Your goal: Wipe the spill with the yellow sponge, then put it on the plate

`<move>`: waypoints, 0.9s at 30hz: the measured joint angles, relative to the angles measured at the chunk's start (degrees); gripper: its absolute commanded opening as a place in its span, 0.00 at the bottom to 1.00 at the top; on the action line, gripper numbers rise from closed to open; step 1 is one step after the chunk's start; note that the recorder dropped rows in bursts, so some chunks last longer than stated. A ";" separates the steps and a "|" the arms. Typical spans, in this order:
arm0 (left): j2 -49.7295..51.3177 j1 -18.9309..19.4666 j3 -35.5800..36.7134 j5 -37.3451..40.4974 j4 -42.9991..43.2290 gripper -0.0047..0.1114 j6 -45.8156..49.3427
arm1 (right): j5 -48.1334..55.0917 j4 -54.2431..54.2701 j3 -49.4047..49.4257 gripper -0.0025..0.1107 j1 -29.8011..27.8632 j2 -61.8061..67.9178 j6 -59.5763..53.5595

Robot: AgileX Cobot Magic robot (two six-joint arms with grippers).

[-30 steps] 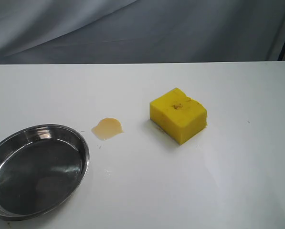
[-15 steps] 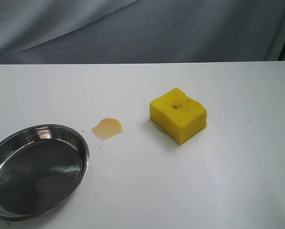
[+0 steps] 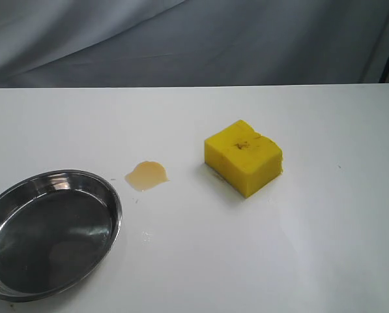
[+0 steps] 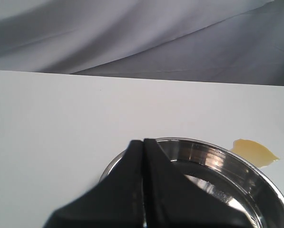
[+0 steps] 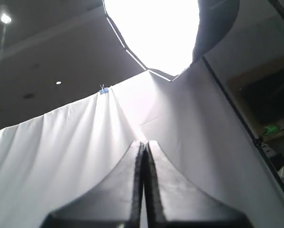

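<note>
My right gripper should next grab the yellow sponge by the middle of its speckled top side (image 3: 243, 146), so it can wipe the amber spill (image 3: 146, 175).
The yellow sponge (image 3: 243, 155) lies on the white table right of centre, dark specks on its top face. The amber spill (image 3: 146, 175) is a small puddle to its left, also visible in the left wrist view as the spill (image 4: 255, 153). The steel plate (image 3: 114, 207) rests at the front left. My left gripper (image 4: 143, 141) is shut and empty, pointing forward, short of the near rim of the plate (image 4: 206, 141). My right gripper (image 5: 143, 143) is shut and empty, pointing up at a white curtain. Neither gripper shows in the exterior view.
A grey cloth backdrop (image 3: 194, 39) hangs behind the table's far edge. A bright ceiling light (image 5: 153, 28) and the white curtain (image 5: 61, 152) fill the right wrist view.
</note>
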 measured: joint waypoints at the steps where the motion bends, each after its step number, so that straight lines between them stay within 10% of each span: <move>1: 0.00 0.00 0.00 0.00 0.00 0.04 0.00 | 2.84 0.10 -2.41 0.02 0.00 0.85 0.15; 15: 0.00 0.00 0.00 0.00 0.00 0.04 0.00 | 57.33 -8.90 -44.74 0.02 14.00 44.20 -15.14; 22: 0.00 0.00 0.00 0.00 0.00 0.04 0.00 | 69.25 -8.25 -58.36 0.03 22.78 69.72 -20.51; 27: 0.00 0.00 0.00 0.00 0.00 0.04 0.00 | 75.00 -7.31 -70.09 0.21 24.64 85.26 -20.89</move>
